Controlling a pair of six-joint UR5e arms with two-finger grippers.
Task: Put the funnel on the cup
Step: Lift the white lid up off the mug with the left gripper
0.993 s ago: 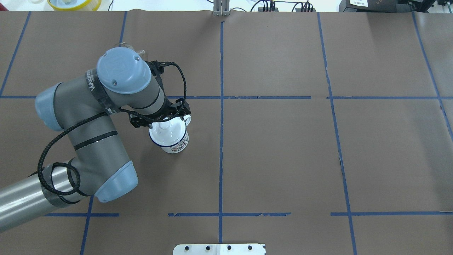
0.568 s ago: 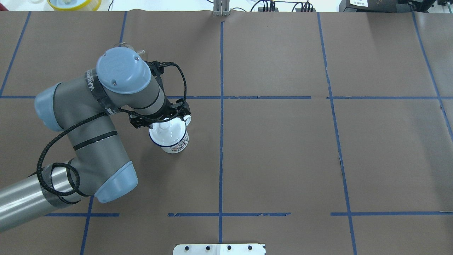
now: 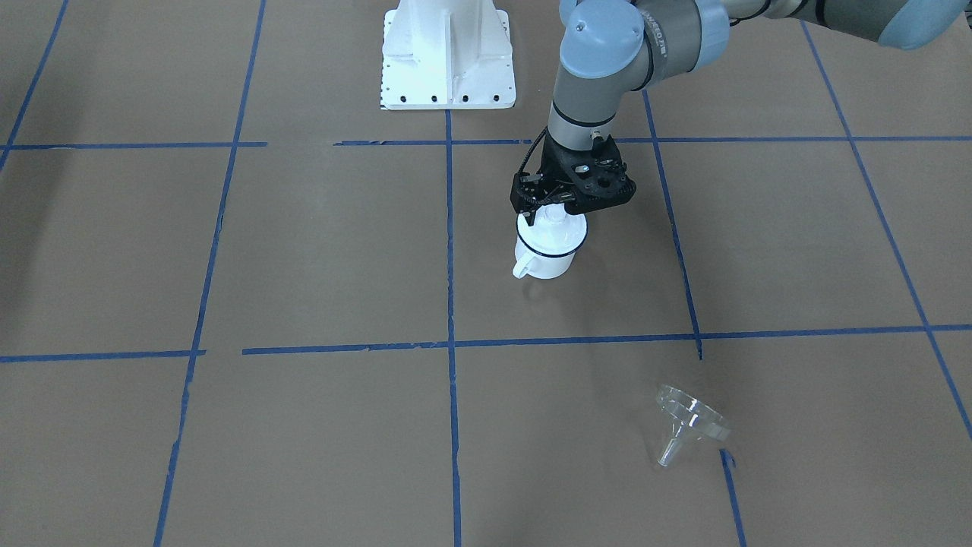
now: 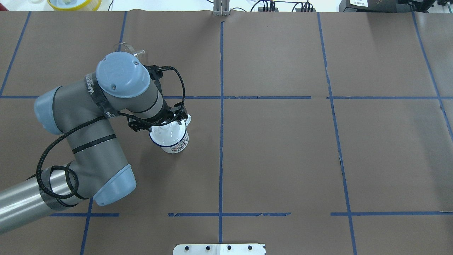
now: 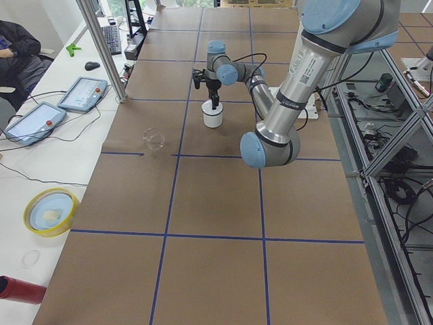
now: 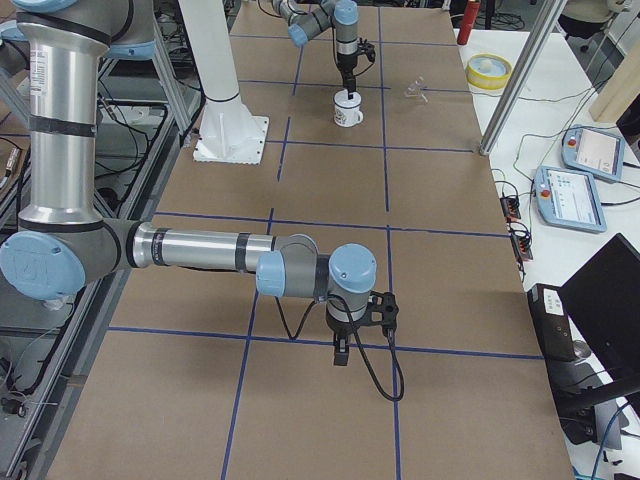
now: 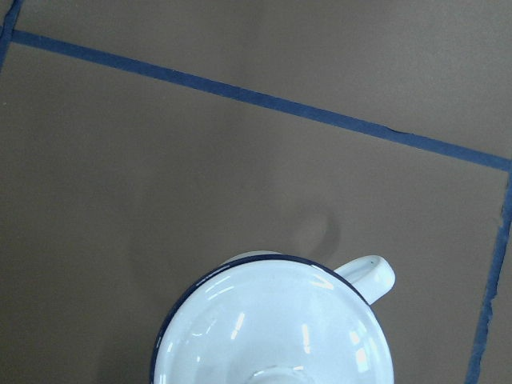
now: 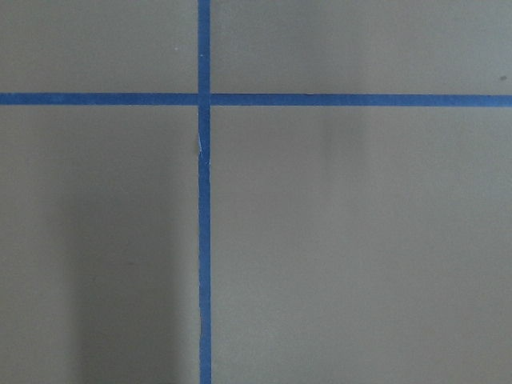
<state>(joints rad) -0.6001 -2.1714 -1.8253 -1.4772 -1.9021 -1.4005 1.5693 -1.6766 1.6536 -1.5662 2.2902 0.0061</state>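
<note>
Next, my left gripper grabs the narrow knob on top (image 3: 553, 213), since the lid (image 3: 563, 238) spreads wide and sloping across the whole mug.
The cup (image 4: 176, 145) is a white mug with a dark blue rim, upright left of the table's centre, and also shows in the front view (image 3: 541, 266). A round white lid (image 3: 552, 232) with a knob rests on it and fills the bottom of the left wrist view (image 7: 272, 328). My left gripper (image 3: 552, 216) hangs straight over the lid, jaws open on either side of the knob. The clear funnel (image 3: 687, 422) lies on its side on the table, just behind the arm in the overhead view (image 4: 128, 47) and partly hidden by it. My right gripper (image 6: 340, 352) points down over bare paper. It is open.
Brown paper with blue tape lines covers the table. A white base plate (image 3: 448, 53) stands at the robot's edge. A yellow bowl (image 5: 51, 211) and a red can (image 5: 17, 290) lie beyond the far edge on the robot's left, with tablets and cables on the side bench.
My left arm has moved a little toward the robot's edge over the lid, so its gripper now hides the knob from overhead. More of the funnel shows behind the arm. The cup has not moved.
</note>
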